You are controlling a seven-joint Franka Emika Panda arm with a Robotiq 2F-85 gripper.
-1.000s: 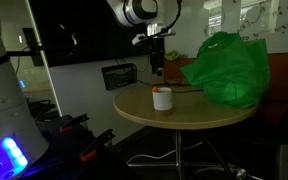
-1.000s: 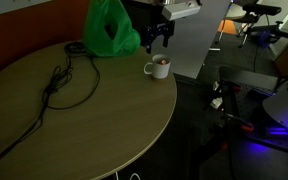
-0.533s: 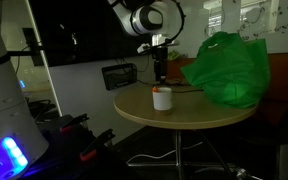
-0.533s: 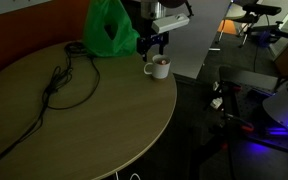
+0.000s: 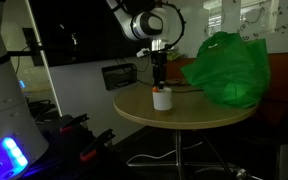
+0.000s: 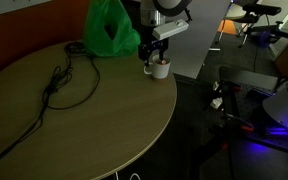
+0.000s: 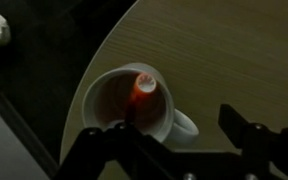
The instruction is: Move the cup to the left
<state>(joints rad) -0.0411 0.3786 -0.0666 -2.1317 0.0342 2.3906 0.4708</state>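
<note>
The cup would get pushed along if my open fingers at its handle side moved sideways now.
The small white cup point(image 5: 162, 98) stands near the edge of the round wooden table point(image 5: 199, 118); it also shows in an exterior view point(image 6: 160, 69). In the wrist view the cup point(image 7: 112, 95) has a handle at its lower right and a small reddish thing inside. My gripper point(image 5: 160, 79) hangs just above the cup, fingers pointing down, as an exterior view point(image 6: 155, 58) also shows. In the wrist view the gripper point(image 7: 169, 130) is open and empty, its dark fingers point(image 7: 236, 120) spread either side of the cup's handle side.
A big green bag point(image 5: 227, 68) sits on the table close beside the cup, also seen in an exterior view point(image 6: 110, 28). A black cable point(image 6: 62, 82) lies across the tabletop point(image 6: 84, 135). The table edge drops off right by the cup.
My gripper has come down and moved over the cup, from well above it to just over its rim. The cup has not moved.
</note>
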